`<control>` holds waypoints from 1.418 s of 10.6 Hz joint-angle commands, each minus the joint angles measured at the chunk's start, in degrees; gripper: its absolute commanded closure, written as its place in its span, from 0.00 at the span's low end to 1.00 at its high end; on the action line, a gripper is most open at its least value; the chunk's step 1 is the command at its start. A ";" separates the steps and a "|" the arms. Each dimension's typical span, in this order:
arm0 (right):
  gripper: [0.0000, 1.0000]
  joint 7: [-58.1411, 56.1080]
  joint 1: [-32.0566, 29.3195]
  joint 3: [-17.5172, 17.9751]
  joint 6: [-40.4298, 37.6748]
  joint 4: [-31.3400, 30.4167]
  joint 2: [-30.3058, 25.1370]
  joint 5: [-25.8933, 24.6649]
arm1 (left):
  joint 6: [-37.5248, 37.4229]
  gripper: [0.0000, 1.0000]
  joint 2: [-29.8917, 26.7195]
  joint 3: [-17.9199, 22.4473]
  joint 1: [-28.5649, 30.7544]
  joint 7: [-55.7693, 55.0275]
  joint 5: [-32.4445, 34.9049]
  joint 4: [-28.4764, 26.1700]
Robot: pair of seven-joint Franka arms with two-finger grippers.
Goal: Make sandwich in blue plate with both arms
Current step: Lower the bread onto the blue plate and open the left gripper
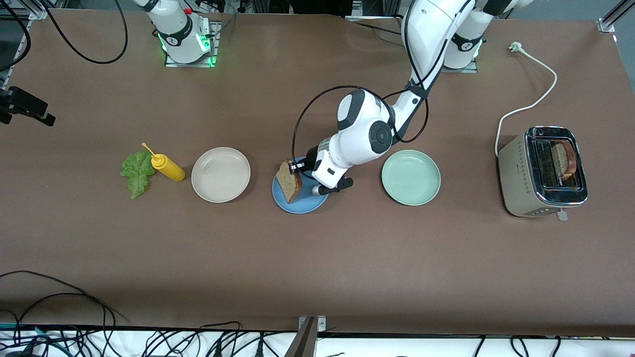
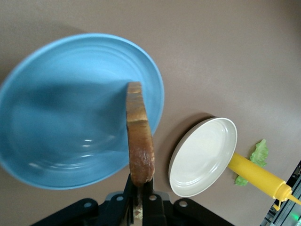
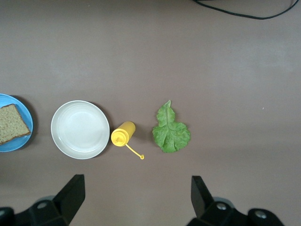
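Observation:
My left gripper will open and release the bread slice, because the bread slice's lower edge [image 1: 287, 194] is sitting inside the blue plate's rim [image 1: 280, 196].
My left gripper [image 1: 296, 168] [image 2: 140, 181] is shut on one edge of a brown speckled bread slice [image 1: 289, 181] [image 2: 140, 141] and holds it on edge over the blue plate [image 1: 302, 204] [image 2: 56, 117], on the side toward the right arm's end. The ruffled green lettuce leaf [image 1: 137, 172] [image 3: 170, 133] lies flat on the table near the right arm's end. A second bread slice [image 1: 565, 159] stands in the toaster [image 1: 516, 163]. My right gripper [image 3: 136, 178] is open and empty, high over the table near the lettuce; the front view shows it at the left edge.
A yellow squeeze bottle [image 1: 167, 167] [image 3: 123, 133] lies beside the lettuce. A beige-white plate [image 1: 221, 174] [image 3: 80, 129] sits between bottle and blue plate. A mint-green plate [image 1: 411, 177] sits toward the toaster. The toaster's white cord [image 1: 533, 101] runs to the table's back.

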 commanded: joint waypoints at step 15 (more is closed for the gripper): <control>0.00 -0.47 -0.15 0.04 -1.05 1.23 0.07 0.17 | -19.50 0.00 -5.77 1.85 11.00 11.39 11.86 -0.43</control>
